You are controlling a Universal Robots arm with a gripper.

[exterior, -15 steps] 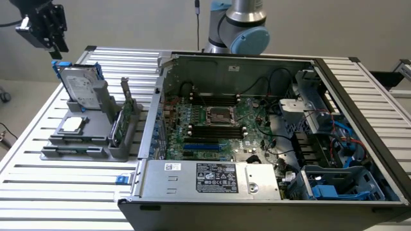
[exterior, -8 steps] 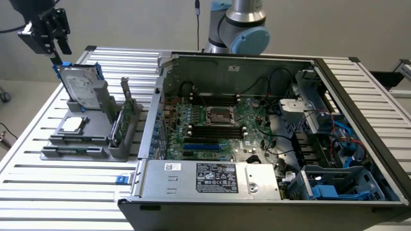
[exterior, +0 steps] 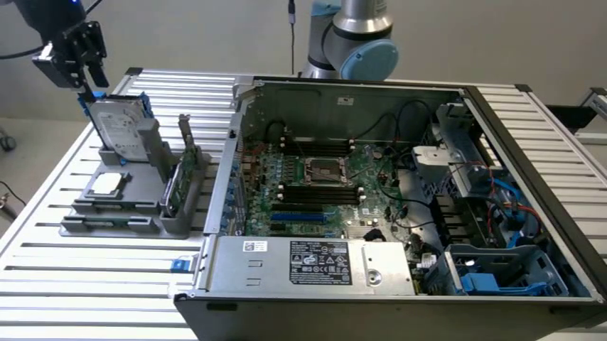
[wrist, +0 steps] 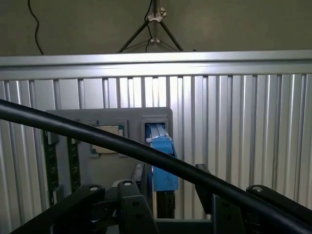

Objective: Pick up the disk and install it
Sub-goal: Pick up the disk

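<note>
The disk's lower end is inside the grey holder's slot [exterior: 112, 157]. I should grab the disk by its free top end [exterior: 116, 106], across its thin sides.
The disk [exterior: 124, 126], a silver-grey drive with a white label in a blue carrier, stands upright in the back slot of a grey holder [exterior: 119, 213] at the exterior view's left. My gripper [exterior: 87, 79] hangs just above the disk's top edge, apart from it. In the wrist view I look down on the disk [wrist: 163, 163] edge-on, its blue carrier between my two black fingers [wrist: 130, 202]. The gripper [wrist: 170, 207] is open and holds nothing. A black cable [wrist: 146, 151] crosses in front of the disk.
The grey holder also carries a small square silver chip [exterior: 106, 183] and a thin green card [exterior: 182, 174]. An open computer case [exterior: 379, 177] with a motherboard lies to the exterior view's right, with a blue-fitted bay [exterior: 493, 278] at its near corner. The arm's base [exterior: 353, 42] stands behind the case.
</note>
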